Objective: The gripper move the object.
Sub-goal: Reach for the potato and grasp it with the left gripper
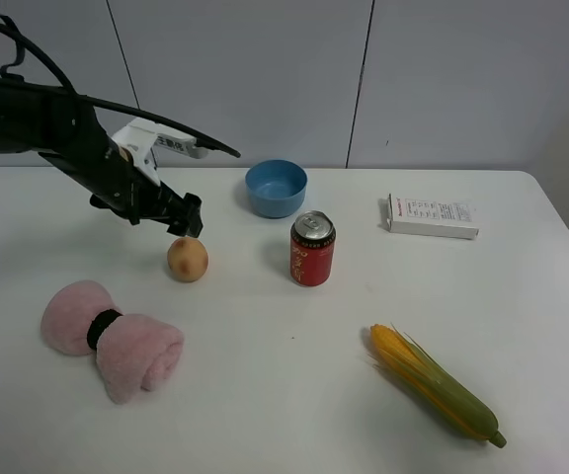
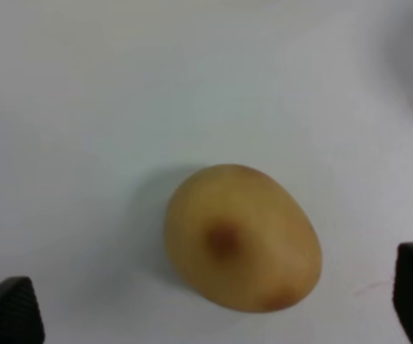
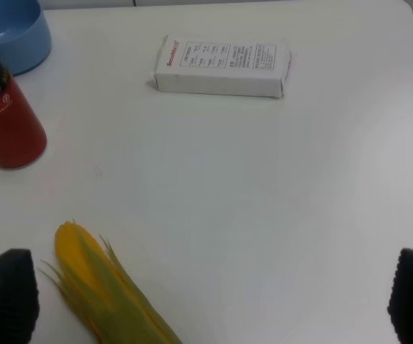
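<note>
Next, my left gripper grabs the potato around its middle [image 1: 188, 257] [image 2: 224, 242] to move the potato.
The object, a small tan-orange potato with reddish-brown spots, lies on the white table left of the red can. My left gripper [image 1: 182, 215] hangs just above and behind it, jaws open. In the left wrist view the potato [image 2: 242, 236] lies between the two black fingertips [image 2: 9, 314], apart from both. My right gripper [image 3: 210, 297] is open and empty over the table's right part; only its two black fingertips [image 3: 6, 294] show. It is out of the exterior high view.
A red can [image 1: 312, 249] stands right of the potato, a blue bowl [image 1: 276, 188] behind it. A white box [image 1: 432, 215] lies at the back right, a corn cob [image 1: 438, 383] at the front right, and a pink rolled towel [image 1: 112, 339] at the front left.
</note>
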Controlling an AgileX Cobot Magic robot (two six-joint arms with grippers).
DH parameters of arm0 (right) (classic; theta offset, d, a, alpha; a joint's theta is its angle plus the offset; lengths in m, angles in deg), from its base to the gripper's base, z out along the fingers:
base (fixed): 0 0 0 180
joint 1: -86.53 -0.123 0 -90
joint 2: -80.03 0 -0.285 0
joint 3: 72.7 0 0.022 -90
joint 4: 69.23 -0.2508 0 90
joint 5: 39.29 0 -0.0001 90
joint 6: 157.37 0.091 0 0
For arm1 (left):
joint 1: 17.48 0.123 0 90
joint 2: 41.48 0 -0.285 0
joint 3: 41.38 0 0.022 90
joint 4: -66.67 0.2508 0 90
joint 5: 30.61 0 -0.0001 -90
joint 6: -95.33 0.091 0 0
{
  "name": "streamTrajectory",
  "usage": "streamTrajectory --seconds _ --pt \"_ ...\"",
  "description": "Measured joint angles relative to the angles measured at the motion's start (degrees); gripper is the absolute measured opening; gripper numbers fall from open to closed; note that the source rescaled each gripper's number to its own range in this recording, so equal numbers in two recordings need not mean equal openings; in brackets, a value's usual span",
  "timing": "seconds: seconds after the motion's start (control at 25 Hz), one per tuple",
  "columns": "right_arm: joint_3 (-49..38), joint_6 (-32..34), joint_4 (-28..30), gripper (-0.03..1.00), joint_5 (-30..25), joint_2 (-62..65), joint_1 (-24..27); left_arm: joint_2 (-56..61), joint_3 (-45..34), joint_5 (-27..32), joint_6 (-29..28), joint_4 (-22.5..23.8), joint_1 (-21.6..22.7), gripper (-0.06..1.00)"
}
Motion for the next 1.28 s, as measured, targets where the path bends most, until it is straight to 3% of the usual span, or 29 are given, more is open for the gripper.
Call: streamTrajectory --seconds 0.68,1.28 --pt "0.0 0.0 0.0 1.0 0.07 0.0 0.0 -9.78 0.0 -6.3 0.0 -0.22 -0.35 1.0" --pt "0.0 0.0 0.0 1.0 0.07 0.0 0.0 -13.86 0.0 -8.04 0.0 -0.14 -0.35 0.97"
